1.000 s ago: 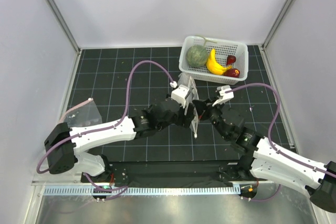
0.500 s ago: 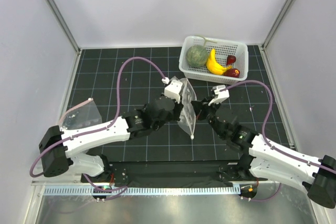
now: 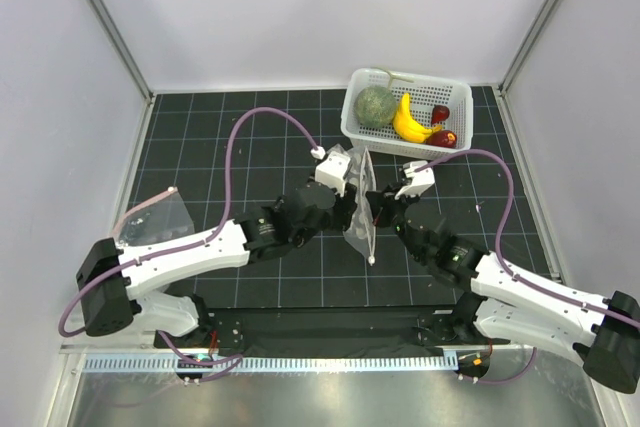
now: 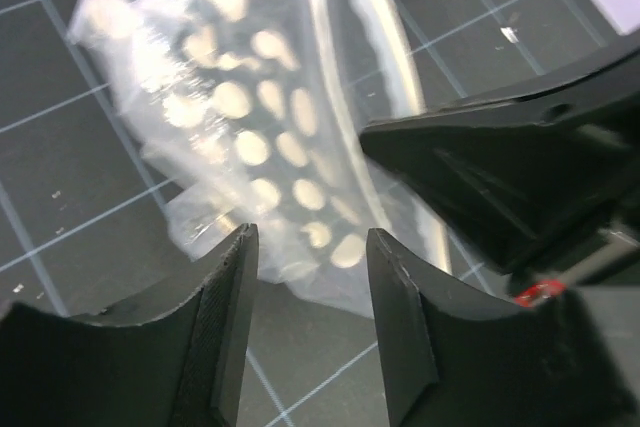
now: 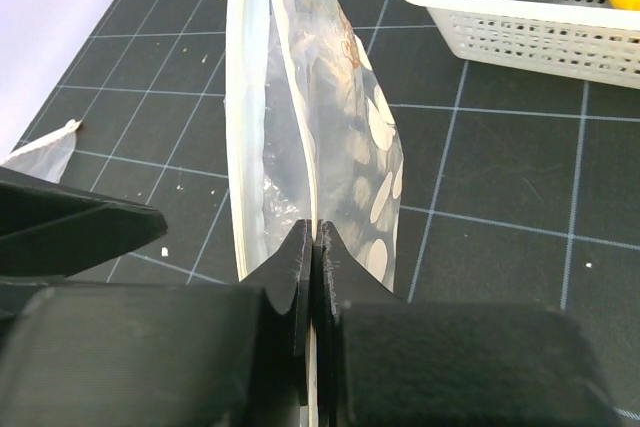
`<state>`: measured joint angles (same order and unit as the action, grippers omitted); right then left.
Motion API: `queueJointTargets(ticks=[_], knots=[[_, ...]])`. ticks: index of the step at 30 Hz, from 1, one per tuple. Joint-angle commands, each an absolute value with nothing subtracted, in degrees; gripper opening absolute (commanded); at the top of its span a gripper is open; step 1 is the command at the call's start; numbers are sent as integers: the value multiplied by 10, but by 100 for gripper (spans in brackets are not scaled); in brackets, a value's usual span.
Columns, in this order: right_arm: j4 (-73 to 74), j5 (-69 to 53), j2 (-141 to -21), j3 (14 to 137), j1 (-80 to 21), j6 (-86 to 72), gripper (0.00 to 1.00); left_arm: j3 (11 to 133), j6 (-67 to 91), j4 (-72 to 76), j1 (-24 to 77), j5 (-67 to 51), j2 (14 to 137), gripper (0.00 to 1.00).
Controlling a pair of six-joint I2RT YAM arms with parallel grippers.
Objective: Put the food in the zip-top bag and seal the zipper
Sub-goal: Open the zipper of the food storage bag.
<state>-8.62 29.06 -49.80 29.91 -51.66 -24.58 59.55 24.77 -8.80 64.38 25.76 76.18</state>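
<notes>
I will grab only the zip-top bag's loose edge with my left gripper, at its pale zipper, keeping the bag's opening open for food.
The clear zip-top bag (image 3: 358, 205) hangs edge-up between the two arms at mid-table, with nothing inside it. My right gripper (image 5: 313, 229) is shut on one lip of its mouth; the pale zipper (image 5: 238, 117) of the other lip stands apart to the left. My left gripper (image 4: 310, 239) is open, just short of the bag (image 4: 250, 127), with only floor between its fingers. The food lies in the white basket (image 3: 452, 97) at the back right: a netted melon (image 3: 375, 105), a yellow banana (image 3: 408, 120) and dark-red fruits (image 3: 444, 137).
A second crumpled clear bag (image 3: 155, 217) lies on the black gridded mat at the left, beside the left arm. The basket (image 5: 500, 17) is close behind the held bag. Grey walls enclose the table on three sides.
My left gripper has drawn back to the left, off the bag. The bag now hangs a little further from it, still pinched by the right gripper, which has shifted slightly left.
</notes>
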Motion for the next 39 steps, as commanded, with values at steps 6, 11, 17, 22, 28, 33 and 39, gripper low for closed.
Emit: queueJointTargets(ticks=[6, 11, 17, 22, 28, 33, 39], knots=[[-134, 252, -484, 311, -519, -247, 1, 577, 243, -4, 642, 206, 761, 52], [-149, 220, -486, 308, -519, -245, 1, 571, 239, 16, 642, 229, 773, 51], [-151, 212, -477, 303, -519, -244, 1, 601, 247, -27, 642, 306, 818, 36], [-143, 255, -461, 298, -519, -247, 1, 637, 258, -90, 642, 344, 843, 0], [-74, 414, -492, 316, -519, -285, 1, 715, 254, -219, 642, 341, 830, 0], [-42, 432, -563, 354, -517, -292, 1, 789, 252, -387, 642, 385, 845, 0], [-27, 407, -641, 376, -477, -308, 1, 846, 268, -512, 642, 489, 890, 0]])
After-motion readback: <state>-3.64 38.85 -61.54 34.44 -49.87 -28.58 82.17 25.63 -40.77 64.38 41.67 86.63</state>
